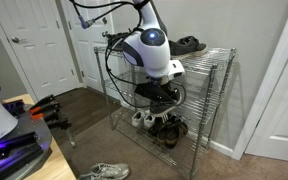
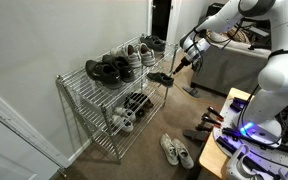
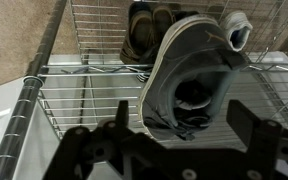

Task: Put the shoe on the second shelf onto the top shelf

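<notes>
My gripper would miss the shoe if it closed now, because the shoe's whole opening shows beyond my fingertips. It should reach about 7 cm farther outward and lower about 7 cm first, and then close on the shoe.
The shoe (image 3: 199, 55), a dark grey sneaker with a thick whitish sole, lies on the second shelf (image 3: 84, 95), opening up toward the wrist camera. My gripper (image 3: 181, 112) is open, with the shoe's whole opening beyond my fingertips and not yet between the fingers. In both exterior views the gripper (image 1: 161, 90) (image 2: 170, 72) is still outside the rack at mid height, just short of the dark shoe (image 1: 164, 97) (image 2: 161, 78). The top shelf (image 1: 212, 58) (image 2: 81, 80) is above it; my arm hides part of it.
Black shoes (image 1: 189, 44) (image 2: 109, 70) and a white-and-grey pair (image 2: 134, 55) sit on the top shelf. More shoes (image 1: 169, 128) (image 2: 124, 118) lie on the lower tiers. A white-grey pair (image 1: 104, 172) (image 2: 176, 152) lies on the floor. Chrome posts (image 3: 29, 110) frame the rack.
</notes>
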You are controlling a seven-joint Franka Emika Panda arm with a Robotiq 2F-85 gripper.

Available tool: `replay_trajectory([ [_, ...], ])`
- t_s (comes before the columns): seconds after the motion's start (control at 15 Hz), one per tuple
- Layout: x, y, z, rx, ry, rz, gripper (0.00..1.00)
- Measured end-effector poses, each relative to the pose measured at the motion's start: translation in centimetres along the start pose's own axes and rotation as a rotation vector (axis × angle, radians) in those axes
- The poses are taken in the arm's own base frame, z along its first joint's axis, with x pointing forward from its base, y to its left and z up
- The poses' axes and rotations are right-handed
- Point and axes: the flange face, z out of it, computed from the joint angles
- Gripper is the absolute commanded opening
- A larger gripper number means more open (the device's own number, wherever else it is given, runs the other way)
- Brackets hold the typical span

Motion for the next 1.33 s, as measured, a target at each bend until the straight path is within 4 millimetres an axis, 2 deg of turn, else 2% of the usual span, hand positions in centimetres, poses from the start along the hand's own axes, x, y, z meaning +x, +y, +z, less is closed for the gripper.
replay_trajectory([
  [0.27,0.3,-0.2,0.2,-0.002,0.004,0.001,1.0],
  [0.73,4.3,-2.2,3.0,-0.107,0.058,0.054,1.0],
  [1.33,2.6,0.1,6.8,-0.145,0.055,0.118,1.0],
])
